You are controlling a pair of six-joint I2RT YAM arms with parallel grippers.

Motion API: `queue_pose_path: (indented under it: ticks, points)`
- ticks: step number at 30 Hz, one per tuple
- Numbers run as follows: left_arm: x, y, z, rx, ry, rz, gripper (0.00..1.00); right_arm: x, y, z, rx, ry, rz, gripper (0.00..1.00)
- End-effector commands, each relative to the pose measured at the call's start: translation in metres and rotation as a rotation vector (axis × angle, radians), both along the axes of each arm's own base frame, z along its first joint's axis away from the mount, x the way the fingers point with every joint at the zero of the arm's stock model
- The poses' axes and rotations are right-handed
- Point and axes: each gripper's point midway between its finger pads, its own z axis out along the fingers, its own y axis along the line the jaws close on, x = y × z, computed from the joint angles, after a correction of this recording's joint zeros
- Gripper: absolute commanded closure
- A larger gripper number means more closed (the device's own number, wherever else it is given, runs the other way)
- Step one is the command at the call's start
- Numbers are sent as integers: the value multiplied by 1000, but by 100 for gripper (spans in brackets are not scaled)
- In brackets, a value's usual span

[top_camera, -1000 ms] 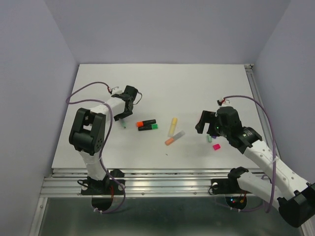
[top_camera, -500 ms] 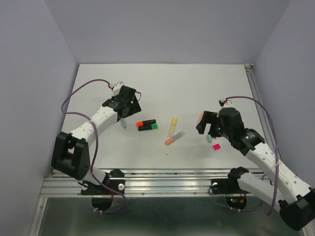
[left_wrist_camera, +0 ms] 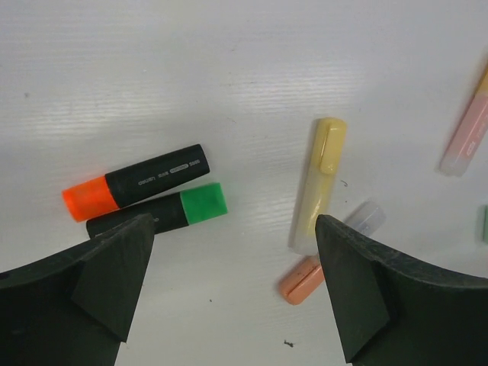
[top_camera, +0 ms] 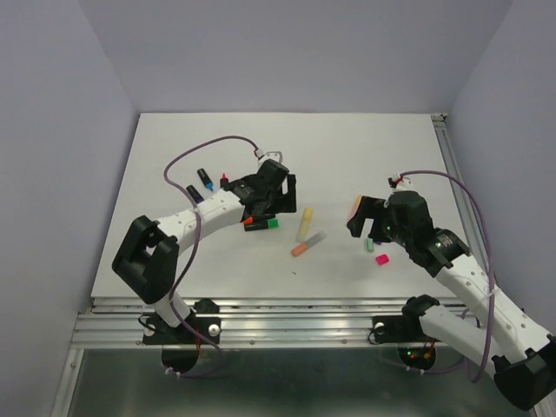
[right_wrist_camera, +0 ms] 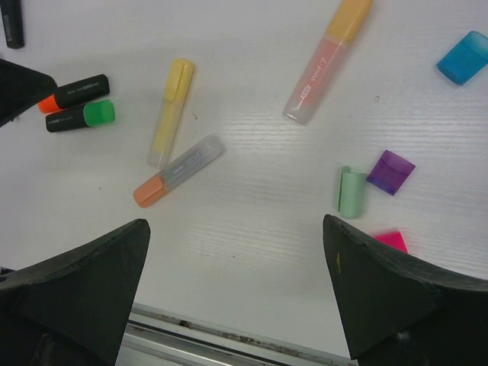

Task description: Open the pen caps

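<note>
I need to leave the yellow cap exposed for my right gripper to open, so next I should grab the yellow pen across its clear body with my left gripper.
My left gripper is open and empty, hovering above the table between two black pens and a yellow pen. One black pen wears an orange cap, the other a green cap. A grey pen's peach cap lies by the right finger. My right gripper is also open and empty, above bare table near the front edge. Loose caps lie beside it: mint, purple, pink and cyan. In the top view the left gripper hides part of the black pens.
A pink pastel pen with an orange cap lies at the back right. Uncapped black pens rest at the back left. The metal rail runs along the table's front edge, just below the right gripper.
My left arm has swung right from the back-left pens to above the orange and green capped pens, and its jaws have opened. The right arm has barely moved.
</note>
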Motion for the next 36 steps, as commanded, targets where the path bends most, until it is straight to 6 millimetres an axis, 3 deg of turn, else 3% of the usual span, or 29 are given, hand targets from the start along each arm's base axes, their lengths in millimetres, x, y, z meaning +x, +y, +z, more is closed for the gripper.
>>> queue_pose_path:
  ticks: [1, 5, 10, 19, 27, 32, 36]
  points:
    - [-2, -30, 0, -2, -4, -71, 1, 2, -2, 18, 19, -43, -10, 0]
    - [-16, -62, -8, 9, 9, -160, 1, 2, -4, 13, 7, -35, -18, 0]
    - [-23, -79, -35, 84, 52, -184, 1, 2, -3, 12, 8, -32, -18, 0]
    - [-12, -88, -56, 123, 67, -177, 9, 1, -1, 11, 18, -31, -12, 0]
    - [-15, -86, -85, 173, 104, -204, 30, 2, -4, 10, 3, -32, -21, 0]
    - [-19, -84, -99, 191, 121, -223, 31, 3, -6, 8, -2, -31, -27, 0]
    - [-19, -82, -107, 211, 130, -215, 42, 3, -6, 6, -6, -26, -26, 0]
